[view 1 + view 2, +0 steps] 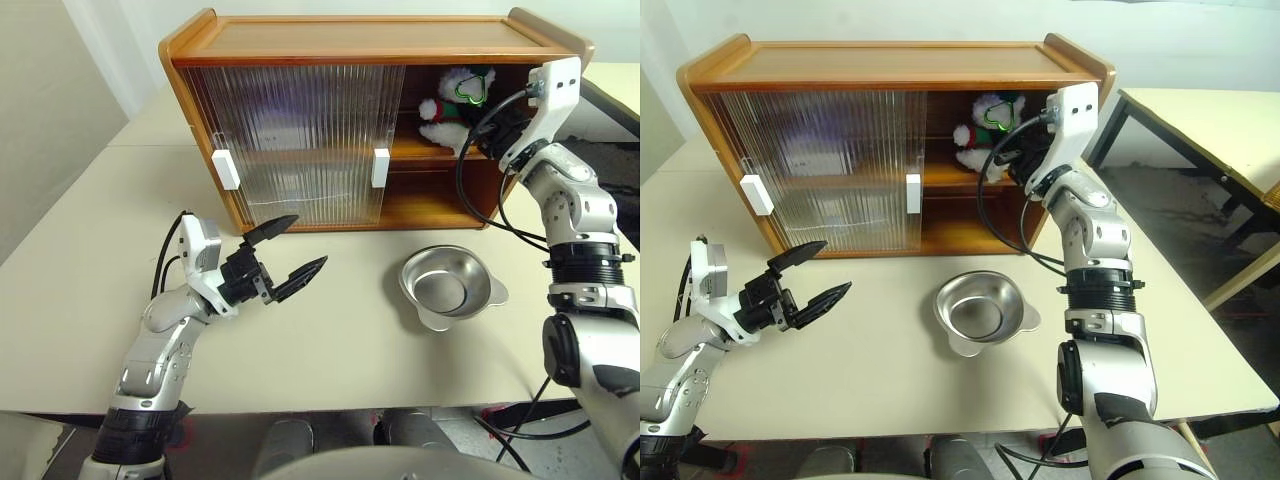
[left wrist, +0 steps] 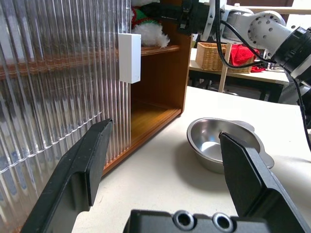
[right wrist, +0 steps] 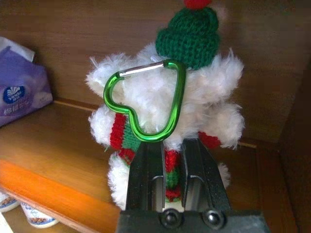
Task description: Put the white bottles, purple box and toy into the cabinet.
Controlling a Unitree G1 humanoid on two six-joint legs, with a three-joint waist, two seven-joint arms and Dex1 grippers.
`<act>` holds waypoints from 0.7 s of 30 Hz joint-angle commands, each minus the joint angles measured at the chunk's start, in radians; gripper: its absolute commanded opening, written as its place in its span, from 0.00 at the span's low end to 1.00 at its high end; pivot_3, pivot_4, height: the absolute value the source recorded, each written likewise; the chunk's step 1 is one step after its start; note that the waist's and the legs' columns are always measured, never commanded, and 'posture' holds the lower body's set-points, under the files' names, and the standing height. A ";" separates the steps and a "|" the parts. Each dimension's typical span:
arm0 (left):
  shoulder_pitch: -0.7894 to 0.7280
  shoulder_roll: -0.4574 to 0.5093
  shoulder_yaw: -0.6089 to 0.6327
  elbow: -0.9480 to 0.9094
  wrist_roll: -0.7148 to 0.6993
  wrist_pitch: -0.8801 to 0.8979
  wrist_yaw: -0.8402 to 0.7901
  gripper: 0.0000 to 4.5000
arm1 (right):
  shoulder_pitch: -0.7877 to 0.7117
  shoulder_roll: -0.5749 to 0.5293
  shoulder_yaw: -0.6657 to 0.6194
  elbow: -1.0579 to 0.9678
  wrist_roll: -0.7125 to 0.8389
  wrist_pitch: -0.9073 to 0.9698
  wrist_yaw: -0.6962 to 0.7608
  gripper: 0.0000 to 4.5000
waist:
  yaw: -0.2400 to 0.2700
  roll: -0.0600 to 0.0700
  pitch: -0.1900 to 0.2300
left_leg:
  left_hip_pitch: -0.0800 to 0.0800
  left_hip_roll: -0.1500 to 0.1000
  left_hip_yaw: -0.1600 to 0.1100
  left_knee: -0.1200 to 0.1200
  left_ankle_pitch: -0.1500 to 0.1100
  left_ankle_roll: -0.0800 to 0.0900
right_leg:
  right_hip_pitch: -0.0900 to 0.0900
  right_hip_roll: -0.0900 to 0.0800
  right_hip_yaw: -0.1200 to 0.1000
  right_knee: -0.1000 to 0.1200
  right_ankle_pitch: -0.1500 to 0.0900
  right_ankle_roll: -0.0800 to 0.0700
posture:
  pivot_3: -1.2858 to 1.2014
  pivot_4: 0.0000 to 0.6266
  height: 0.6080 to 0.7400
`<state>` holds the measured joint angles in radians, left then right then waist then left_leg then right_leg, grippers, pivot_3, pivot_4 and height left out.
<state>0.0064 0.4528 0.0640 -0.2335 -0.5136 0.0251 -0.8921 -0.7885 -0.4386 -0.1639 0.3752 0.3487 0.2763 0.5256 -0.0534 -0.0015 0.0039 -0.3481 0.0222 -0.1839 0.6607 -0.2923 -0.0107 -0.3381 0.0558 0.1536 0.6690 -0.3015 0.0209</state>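
Observation:
I need to open my right gripper now. The white toy's legs are over the upper shelf [image 1: 415,149] [image 3: 73,141], inside its front edge, so the toy would rest there.
The cabinet [image 1: 350,40] stands at the back of the table, with its ribbed doors slid over the left part and the right part open. Inside the opening, on the upper shelf, is the toy [image 3: 204,111], a white plush with a green hat and a green heart-shaped clip. My right gripper [image 3: 172,150] is shut on its striped sweater. The purple box [image 3: 19,90] lies further along that shelf. The white bottles [image 3: 29,216] peek out on the shelf below. My left gripper [image 1: 308,240] hangs open and empty over the table, before the doors.
A silver metal bowl [image 1: 450,285] sits on the table in front of the cabinet's open part. White handles [image 1: 380,167] stick out from the doors. A second table [image 1: 1200,110] stands to the right, and a wicker basket [image 2: 214,56] rests on it.

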 commanded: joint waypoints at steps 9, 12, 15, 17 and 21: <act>0.006 0.007 0.005 -0.040 -0.002 0.028 0.027 1.00 | -0.017 -0.010 0.021 0.029 -0.043 -0.017 0.025 0.65 | 0.001 0.000 0.000 | 0.000 0.000 0.000 0.000 0.000 0.000 | 0.000 0.000 0.000 0.000 0.000 0.000 | 0.48 0.00 1.00; 0.004 0.006 0.002 -0.036 -0.002 0.030 0.027 1.00 | -0.031 -0.026 0.008 0.032 -0.049 -0.026 0.029 0.89 | 0.002 0.000 0.000 | 0.000 0.000 0.000 0.000 0.000 0.000 | 0.000 0.000 0.000 0.000 0.000 0.000 | 0.48 0.01 1.00; 0.000 0.003 0.001 -0.034 -0.002 0.031 0.027 1.00 | -0.036 -0.047 0.001 0.025 -0.045 -0.021 0.038 0.99 | 0.002 0.000 0.000 | 0.000 0.000 0.000 0.000 0.000 0.000 | 0.000 0.000 0.000 0.000 0.000 0.000 | 0.48 0.01 1.00; -0.005 0.002 -0.001 -0.036 -0.001 0.034 0.030 1.00 | -0.038 -0.069 -0.002 0.016 -0.039 -0.007 0.051 0.99 | 0.002 0.000 0.000 | 0.000 0.000 0.000 0.000 0.000 0.000 | 0.000 0.000 0.000 0.000 0.000 -0.001 | 0.48 0.01 1.00; -0.009 0.002 -0.002 -0.038 -0.001 0.039 0.033 1.00 | -0.026 -0.117 -0.001 -0.016 -0.028 0.029 0.094 0.99 | 0.003 0.000 0.000 | 0.000 0.000 0.001 0.000 0.000 0.000 | 0.000 0.000 0.000 0.000 0.000 -0.001 | 0.48 0.01 1.00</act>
<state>0.0022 0.4529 0.0638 -0.2641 -0.5137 0.0555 -0.8608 -0.8176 -0.5381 -0.1556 0.3831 0.3141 0.2832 0.6012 -0.0502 -0.0010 0.0042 -0.3485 0.0222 -0.1831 0.6606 -0.2922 -0.0112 -0.3380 0.0558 0.1535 0.6686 -0.3016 0.0202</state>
